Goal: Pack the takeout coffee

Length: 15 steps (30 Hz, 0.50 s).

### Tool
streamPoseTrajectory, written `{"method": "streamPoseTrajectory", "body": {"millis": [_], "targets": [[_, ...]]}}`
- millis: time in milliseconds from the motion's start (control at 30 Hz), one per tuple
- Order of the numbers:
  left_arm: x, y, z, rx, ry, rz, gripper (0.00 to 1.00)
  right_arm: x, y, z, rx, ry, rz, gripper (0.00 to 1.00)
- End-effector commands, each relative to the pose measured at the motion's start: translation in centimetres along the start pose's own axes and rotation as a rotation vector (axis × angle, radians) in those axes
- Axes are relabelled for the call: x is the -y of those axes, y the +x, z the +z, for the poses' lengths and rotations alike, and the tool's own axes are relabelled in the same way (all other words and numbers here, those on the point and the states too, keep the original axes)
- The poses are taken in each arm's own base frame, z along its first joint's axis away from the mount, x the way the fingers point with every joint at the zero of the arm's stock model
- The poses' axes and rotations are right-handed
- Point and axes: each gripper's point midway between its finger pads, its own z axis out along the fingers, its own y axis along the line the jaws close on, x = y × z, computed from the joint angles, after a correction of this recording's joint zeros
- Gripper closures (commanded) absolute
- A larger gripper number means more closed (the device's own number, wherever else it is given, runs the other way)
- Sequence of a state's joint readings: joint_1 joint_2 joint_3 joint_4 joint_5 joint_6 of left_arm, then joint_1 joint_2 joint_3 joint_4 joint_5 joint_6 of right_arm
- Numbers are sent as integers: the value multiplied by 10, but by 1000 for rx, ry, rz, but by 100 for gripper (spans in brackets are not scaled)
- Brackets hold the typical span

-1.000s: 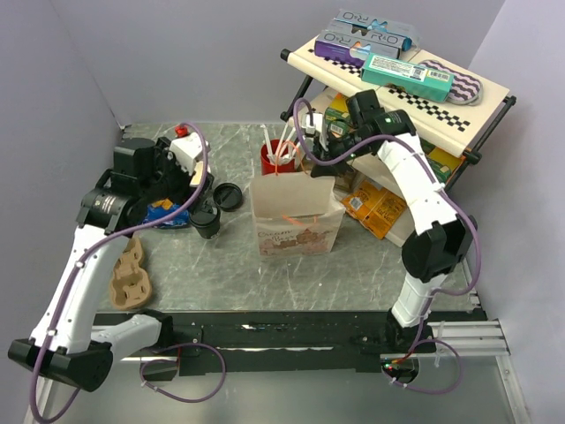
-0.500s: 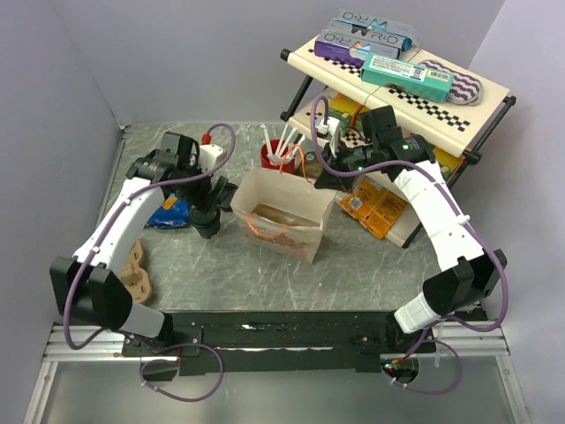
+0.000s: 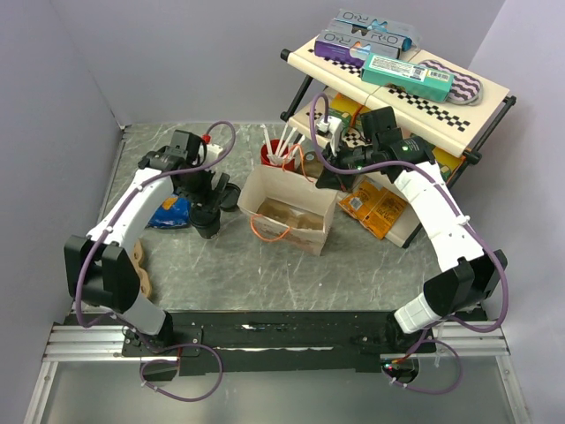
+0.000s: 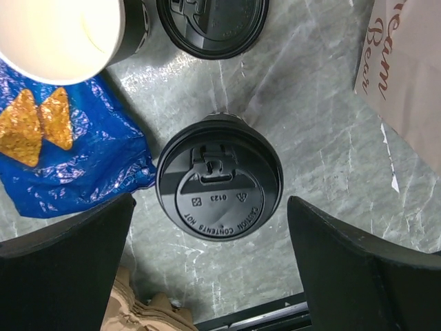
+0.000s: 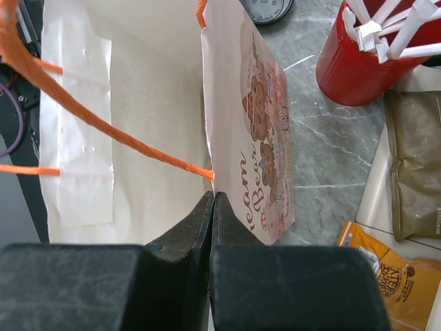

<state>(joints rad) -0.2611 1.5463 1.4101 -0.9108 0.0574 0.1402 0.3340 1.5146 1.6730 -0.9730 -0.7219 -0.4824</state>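
My left gripper moves down first and only then closes on the lid, since the lid lies between both fingers but they are above it.
The takeout coffee (image 4: pixel 219 186), a dark-sleeved cup with a round black lid, stands on the marble table left of the bag (image 3: pixel 207 225). My left gripper (image 4: pixel 211 214) is open and hovers over it, with one finger (image 4: pixel 62 269) on each side and not touching it; it also shows in the top view (image 3: pixel 205 201). My right gripper (image 5: pixel 213 200) is shut on the top edge of the paper bag (image 5: pixel 124 124). It holds the bag tilted with its mouth open (image 3: pixel 287 212); the gripper also shows in the top view (image 3: pixel 328 172).
A loose black lid (image 4: pixel 212 24) and an open cream-lined cup (image 4: pixel 58 34) lie beyond the coffee, beside a blue chip bag (image 4: pixel 62 152). A red cup with straws (image 5: pixel 365 62) stands behind the bag. A cardboard cup carrier (image 3: pixel 137 261) lies at the left. A snack shelf (image 3: pixel 397 71) stands at the right.
My right gripper has pulled the bag from upright to tilted with its mouth open. My left arm has come down over the lidded cup.
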Motion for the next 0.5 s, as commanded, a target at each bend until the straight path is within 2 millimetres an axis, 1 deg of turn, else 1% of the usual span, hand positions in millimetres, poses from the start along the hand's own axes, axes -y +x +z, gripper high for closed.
{"method": "streamPoseTrajectory", "body": {"millis": [0,133,467], "targets": [[-2,5,6,-27,-10,-23,1,-9,-19,-13,71,18,-36,100],[-3,7,13,-45,-13,-23,1,-8,-20,-13,73,15,-35,100],[-3,13,21,-84,-7,-12,2,-6,-21,-11,73,19,-37,100]]}}
